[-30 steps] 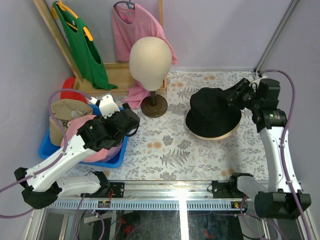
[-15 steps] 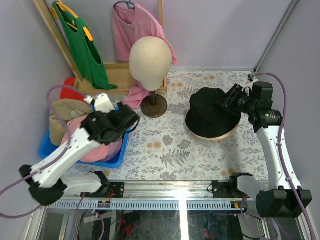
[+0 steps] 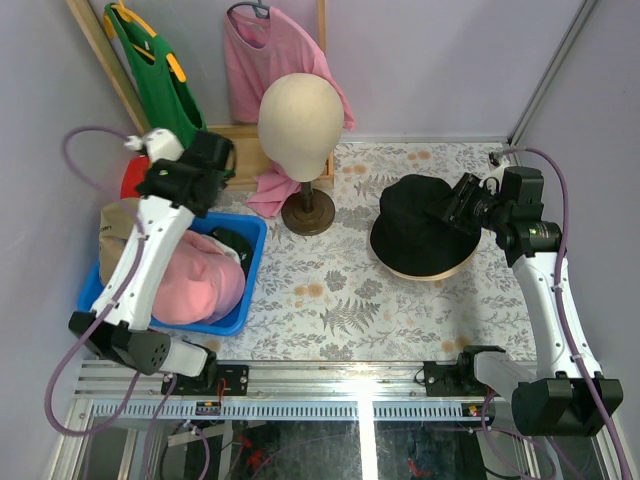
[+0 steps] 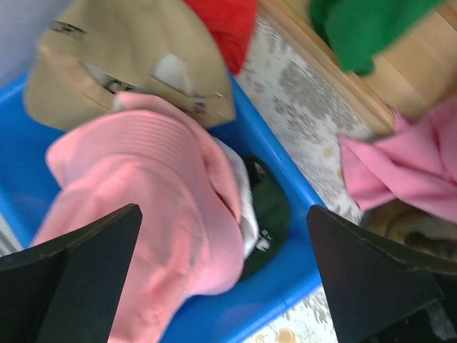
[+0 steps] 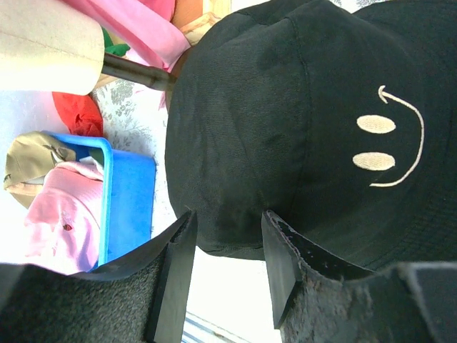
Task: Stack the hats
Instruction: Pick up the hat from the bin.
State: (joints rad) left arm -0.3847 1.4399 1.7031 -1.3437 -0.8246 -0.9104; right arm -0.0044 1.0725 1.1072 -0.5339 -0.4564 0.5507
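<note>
My left gripper grabs the pink hat's top (image 3: 202, 284) next, leaving the pink hat's edge free to stack over the black bucket hat.
A blue bin (image 3: 236, 318) at the left holds a pink hat (image 3: 195, 285), a tan cap with dark lettering (image 3: 118, 225) and a dark green cap (image 3: 236, 242). My left gripper (image 3: 213, 160) is open and empty, high over the bin's far end. Its wrist view shows the pink hat (image 4: 143, 186), tan cap (image 4: 121, 57) and green cap (image 4: 270, 214) below the left gripper (image 4: 223, 211). A black bucket hat with a stitched smiley (image 3: 420, 225) lies on a beige brim (image 3: 432, 272) at the right. My right gripper (image 3: 462, 205) is open just over the black hat's (image 5: 285, 121) right edge, holding nothing (image 5: 228, 218).
A beige mannequin head (image 3: 300, 115) on a dark stand (image 3: 308, 212) is at the back centre. A pink shirt (image 3: 265, 60) and a green garment (image 3: 165, 95) hang on a wooden rack (image 3: 235, 150). A red cloth (image 3: 133, 180) lies behind the bin.
My left arm has swung up and back from low over the bin's near right side to its far end, still empty. The right gripper has shifted slightly at the black hat.
</note>
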